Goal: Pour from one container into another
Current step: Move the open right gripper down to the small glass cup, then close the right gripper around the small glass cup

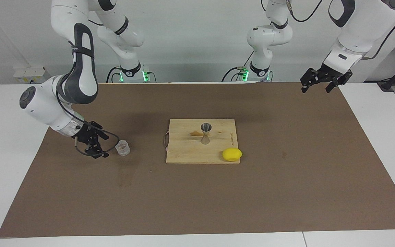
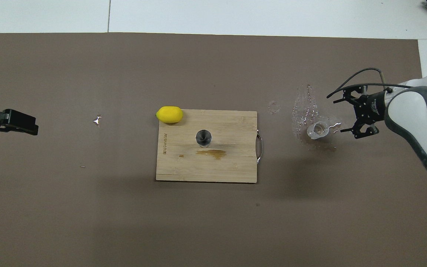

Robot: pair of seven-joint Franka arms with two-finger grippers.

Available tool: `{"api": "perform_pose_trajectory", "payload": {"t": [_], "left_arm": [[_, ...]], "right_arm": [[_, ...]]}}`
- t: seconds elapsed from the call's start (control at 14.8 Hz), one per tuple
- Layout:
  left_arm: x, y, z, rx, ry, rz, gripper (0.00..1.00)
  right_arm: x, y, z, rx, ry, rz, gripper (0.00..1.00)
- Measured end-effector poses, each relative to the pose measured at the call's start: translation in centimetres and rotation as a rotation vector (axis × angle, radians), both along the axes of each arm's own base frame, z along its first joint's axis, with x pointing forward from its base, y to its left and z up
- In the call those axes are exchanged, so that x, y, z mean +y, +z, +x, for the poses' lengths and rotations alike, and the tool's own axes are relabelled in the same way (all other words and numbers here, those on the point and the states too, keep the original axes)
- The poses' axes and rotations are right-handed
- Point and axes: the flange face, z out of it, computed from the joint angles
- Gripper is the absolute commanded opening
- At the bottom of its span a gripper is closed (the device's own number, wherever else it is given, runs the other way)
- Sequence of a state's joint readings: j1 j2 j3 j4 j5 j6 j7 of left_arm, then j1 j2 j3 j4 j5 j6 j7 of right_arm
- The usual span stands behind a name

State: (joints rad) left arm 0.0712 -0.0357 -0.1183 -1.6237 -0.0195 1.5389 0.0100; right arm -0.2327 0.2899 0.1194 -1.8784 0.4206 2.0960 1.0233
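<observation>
I should grab the small clear cup by its side [image 2: 316,135] with my right gripper. The cup's open rim then stays free to pour into the jigger [image 2: 203,137].
A small clear cup [image 1: 122,148] [image 2: 318,129] stands upright on the brown mat toward the right arm's end of the table. My right gripper [image 1: 103,145] [image 2: 344,115] is low beside it, open and turned toward it, its fingertips a little short of the cup's wall and nothing between them. The silver hourglass jigger [image 1: 206,133] [image 2: 203,137] stands upright in the middle of the wooden cutting board [image 1: 183,151] [image 2: 232,170]. My left gripper [image 1: 315,88] [image 2: 32,128] waits open and empty in the air over the middle of the mat's edge at the left arm's end.
A yellow lemon [image 1: 232,154] [image 2: 169,114] lies at the board's corner. Wet patches [image 2: 304,107] spread over the mat around the cup. A brown stain [image 2: 211,153] marks the board beside the jigger. A small drop of water [image 2: 97,119] lies on the mat.
</observation>
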Motion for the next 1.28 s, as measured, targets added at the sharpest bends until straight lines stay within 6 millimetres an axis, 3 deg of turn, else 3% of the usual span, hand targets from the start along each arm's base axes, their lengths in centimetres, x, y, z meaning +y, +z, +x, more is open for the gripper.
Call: {"api": "perform_pose_trajectory", "payload": {"t": [0.54,0.68,0.81,1.28], "left_arm": [[-1.8,0.2,0.2,-0.031,0.024,0.014,1.0],[-1.1,0.2,0.3,-0.033,0.041,0.014,1.0],[-0.2,0.1,0.4,-0.031,0.057,0.014,1.0],[0.1,0.2,0.7,-0.054,0.063,0.012,1.0]], "right_arm": [[-2.4,-6.3,-1.4,0.039,-0.066,0.127,0.97],[-2.6,-7.5,-2.1,0.035,-0.057,0.171,0.97],[-2.5,-7.8,-2.3,0.03,-0.042,0.179,0.97],[-1.2,-9.2,-3.4,0.049,-0.099,0.27,0.97]]}}
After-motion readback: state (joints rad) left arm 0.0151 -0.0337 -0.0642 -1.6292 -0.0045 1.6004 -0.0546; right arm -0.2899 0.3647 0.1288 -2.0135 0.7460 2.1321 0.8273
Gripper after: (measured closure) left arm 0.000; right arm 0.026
